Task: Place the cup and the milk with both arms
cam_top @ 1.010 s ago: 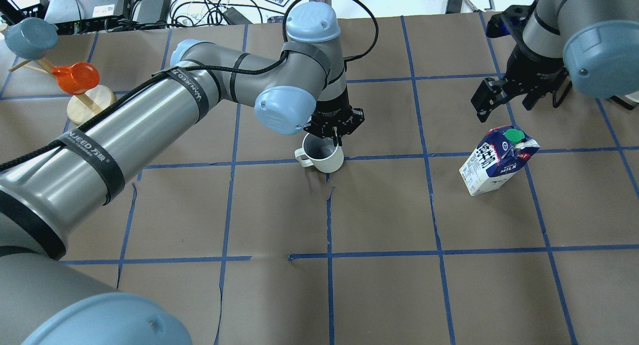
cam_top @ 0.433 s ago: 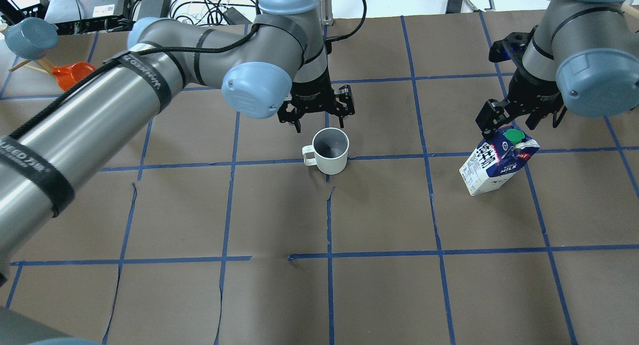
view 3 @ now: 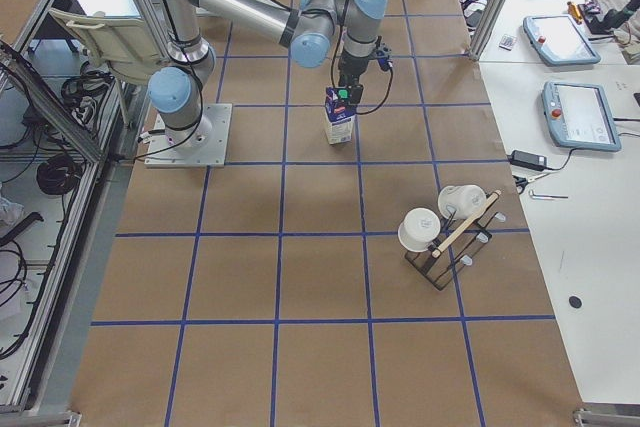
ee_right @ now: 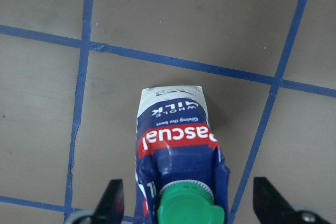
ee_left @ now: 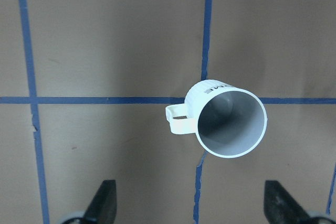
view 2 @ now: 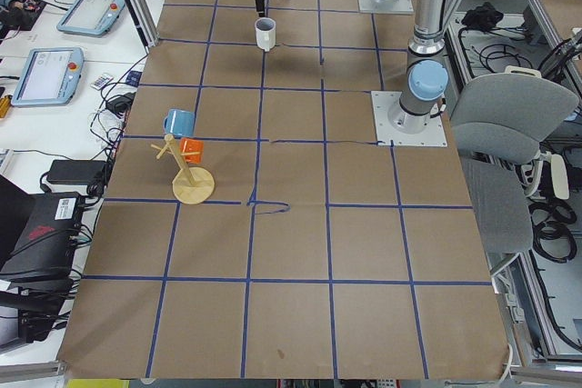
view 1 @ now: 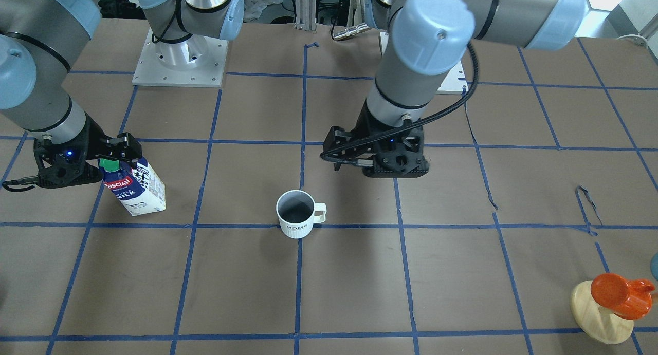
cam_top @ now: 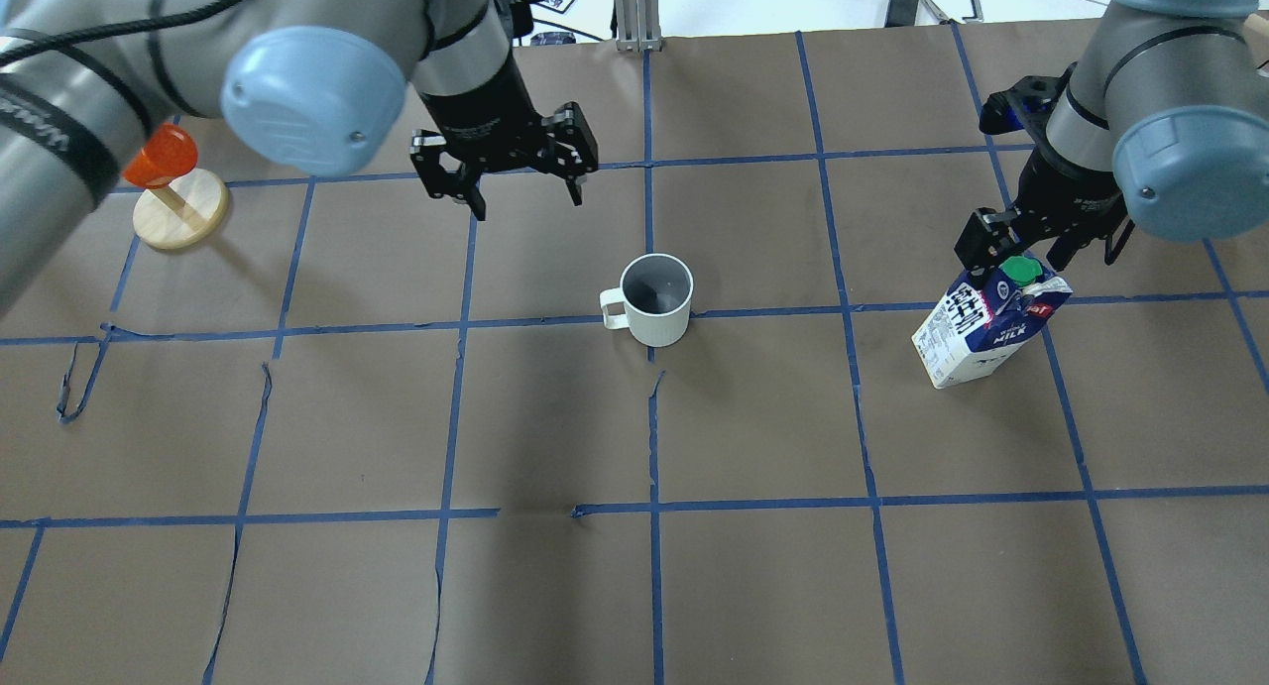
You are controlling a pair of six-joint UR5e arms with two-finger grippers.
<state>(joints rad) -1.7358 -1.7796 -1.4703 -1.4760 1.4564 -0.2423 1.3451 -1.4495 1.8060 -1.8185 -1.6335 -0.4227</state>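
Observation:
The milk carton needs to be picked up next by its gable top under the green cap [view 1: 117, 170] with my right gripper, so that it can be set by the cup [view 1: 296, 212].
The white ribbed cup [cam_top: 654, 298] stands upright near the table's middle, handle toward my left; it also shows in the front view [view 1: 296, 215] and the left wrist view [ee_left: 231, 121]. My left gripper [cam_top: 525, 201] is open and empty, raised behind and to the left of the cup, apart from it. The blue and white milk carton [cam_top: 986, 323] stands tilted on the right, green cap up; it also shows in the front view [view 1: 134, 186]. My right gripper [cam_top: 1021, 249] is open, and its fingers [ee_right: 113, 203] straddle the carton's top [ee_right: 178, 145] without closing on it.
An orange cup [cam_top: 159, 155] hangs on a round wooden stand [cam_top: 180, 214] at the far left, with a blue cup [view 2: 179, 122] on the same stand. A rack with white mugs [view 3: 440, 227] stands at the table's right end. Blue tape lines grid the brown paper.
My left gripper let go of the cup's rim, opened, rose and moved back and to the left. My right gripper came down over the milk carton's top. Cup and carton stayed put.

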